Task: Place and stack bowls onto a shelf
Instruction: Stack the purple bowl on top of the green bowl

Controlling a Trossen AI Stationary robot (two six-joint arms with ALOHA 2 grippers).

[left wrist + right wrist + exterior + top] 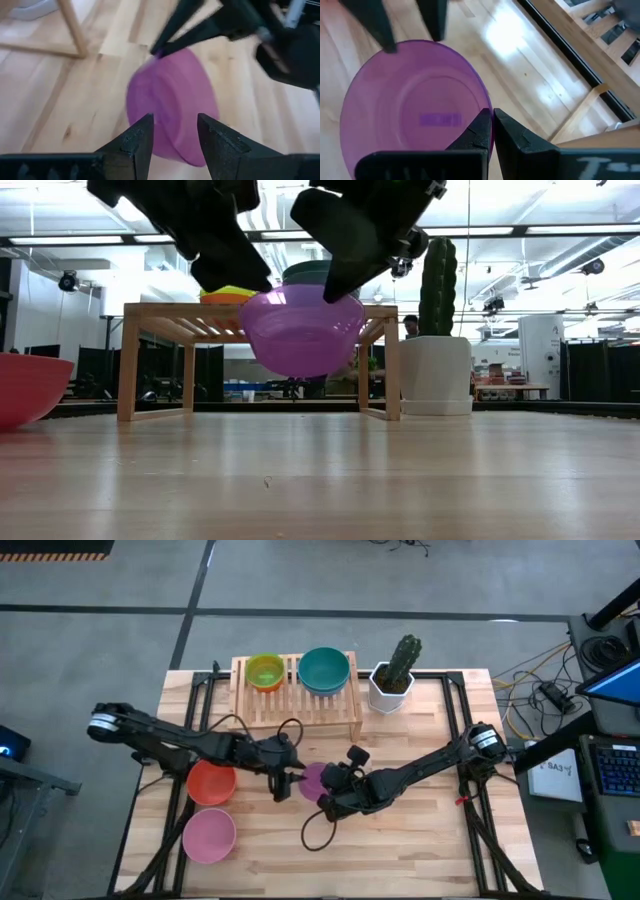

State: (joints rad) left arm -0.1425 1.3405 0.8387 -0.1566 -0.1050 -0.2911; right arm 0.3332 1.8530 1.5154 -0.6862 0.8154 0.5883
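Note:
Next, my left gripper takes the purple bowl by its rim (pixel 303 780) and stacks it onto the lime green bowl (pixel 265 671).
The purple bowl (pixel 313 778) hangs in the air in front of the shelf (pixel 297 705), clear of the table in the low view (pixel 300 330). My right gripper (pixel 492 130) is shut on its rim on the table's right side. My left gripper (pixel 175 135) is open, with its fingers at the bowl's opposite, left rim. A stack topped by a yellow and lime green bowl (pixel 265 671) and a teal bowl (pixel 323 670) rest on the shelf's slats. The red-orange bowl (pixel 211 783) and the pink bowl (pixel 208 835) sit on the table. My right gripper pinches the purple bowl's rim (pixel 489 112) on its right side, one finger inside the bowl and one outside. The fingers come slanting down from the table's right. The bowl hangs lifted clear and slightly tilted. My left gripper's open fingers (pixel 436 30) stand at the far rim; whether they touch, I cannot tell.
A white pot with a cactus (pixel 393 680) stands right of the shelf. The two arms meet close together at mid-table. Bare wood (pixel 400 850) lies toward the near edge. A black cable loop (pixel 318 832) lies near my right gripper.

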